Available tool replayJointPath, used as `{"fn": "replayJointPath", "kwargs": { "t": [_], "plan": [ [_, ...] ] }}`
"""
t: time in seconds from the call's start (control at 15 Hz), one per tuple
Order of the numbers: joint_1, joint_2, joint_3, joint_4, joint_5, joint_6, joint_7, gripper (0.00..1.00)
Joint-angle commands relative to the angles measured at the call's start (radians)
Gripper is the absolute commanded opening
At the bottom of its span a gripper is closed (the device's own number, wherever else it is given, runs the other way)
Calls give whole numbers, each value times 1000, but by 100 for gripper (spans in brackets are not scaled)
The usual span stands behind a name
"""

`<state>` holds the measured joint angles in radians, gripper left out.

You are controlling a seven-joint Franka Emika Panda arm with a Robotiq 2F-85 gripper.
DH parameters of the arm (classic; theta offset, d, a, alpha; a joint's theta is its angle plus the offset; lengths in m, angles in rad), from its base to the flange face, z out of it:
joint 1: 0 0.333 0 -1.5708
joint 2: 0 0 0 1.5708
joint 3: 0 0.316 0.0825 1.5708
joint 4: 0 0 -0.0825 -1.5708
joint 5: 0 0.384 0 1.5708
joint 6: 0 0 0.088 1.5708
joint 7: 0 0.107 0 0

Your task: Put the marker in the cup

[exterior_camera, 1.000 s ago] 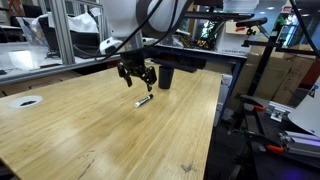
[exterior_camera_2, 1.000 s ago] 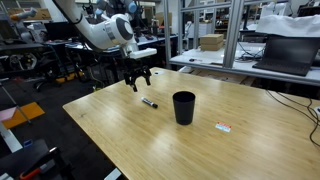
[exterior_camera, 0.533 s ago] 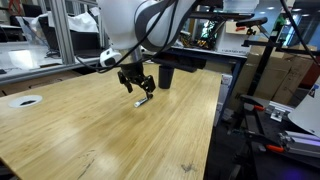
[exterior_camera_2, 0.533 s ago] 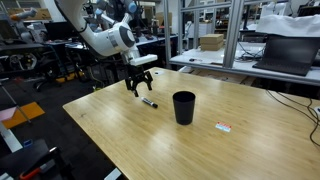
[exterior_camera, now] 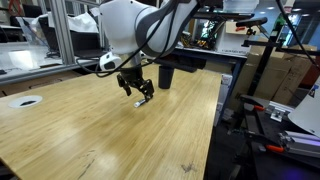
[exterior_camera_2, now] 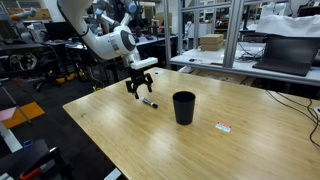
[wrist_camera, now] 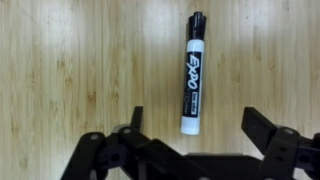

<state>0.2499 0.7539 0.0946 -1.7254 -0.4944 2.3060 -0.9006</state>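
Observation:
The marker's near end (wrist_camera: 190,121) is centred between the open fingers but below them, so they would miss it if they closed now. My gripper needs to go about 3 cm outward and about 2 cm lower first, then close on the marker.
The marker (wrist_camera: 192,72) lies flat on the wooden table, white body with a black label and dark cap, pointing away from me in the wrist view. It also shows in both exterior views (exterior_camera: 144,100) (exterior_camera_2: 149,102). My gripper (wrist_camera: 196,122) is open, its fingers on either side of the marker's near end and just above it, not touching. In both exterior views the gripper (exterior_camera: 138,88) (exterior_camera_2: 139,88) hangs low over the marker. The dark cup (exterior_camera_2: 184,107) stands upright on the table beside the marker; it also shows behind the arm (exterior_camera: 165,76).
A flat white disc (exterior_camera: 26,101) lies near a table edge. A small white and red tag (exterior_camera_2: 223,126) lies past the cup. The table edge (exterior_camera: 212,130) drops to equipment and cables. Frames and desks surround the table.
The arm has come lower and closer over the marker. The marker and the cup have not moved.

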Motion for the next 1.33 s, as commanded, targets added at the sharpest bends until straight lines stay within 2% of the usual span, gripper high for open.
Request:
{"fn": "replayJointPath", "kwargs": {
  "t": [0.0, 0.2, 0.87, 0.93, 1.0, 1.27],
  "plan": [
    [-10, 3, 12, 4, -10, -6, 5, 100],
    [-10, 22, 19, 32, -4, -33, -18, 100],
    [-8, 87, -7, 63, -12, -6, 34, 100],
    [-8, 96, -7, 75, -10, -7, 36, 75],
    [-8, 95, -7, 79, -10, -8, 38, 74],
    [-7, 100, -4, 105, -6, -17, 38, 46]
  ]
}}
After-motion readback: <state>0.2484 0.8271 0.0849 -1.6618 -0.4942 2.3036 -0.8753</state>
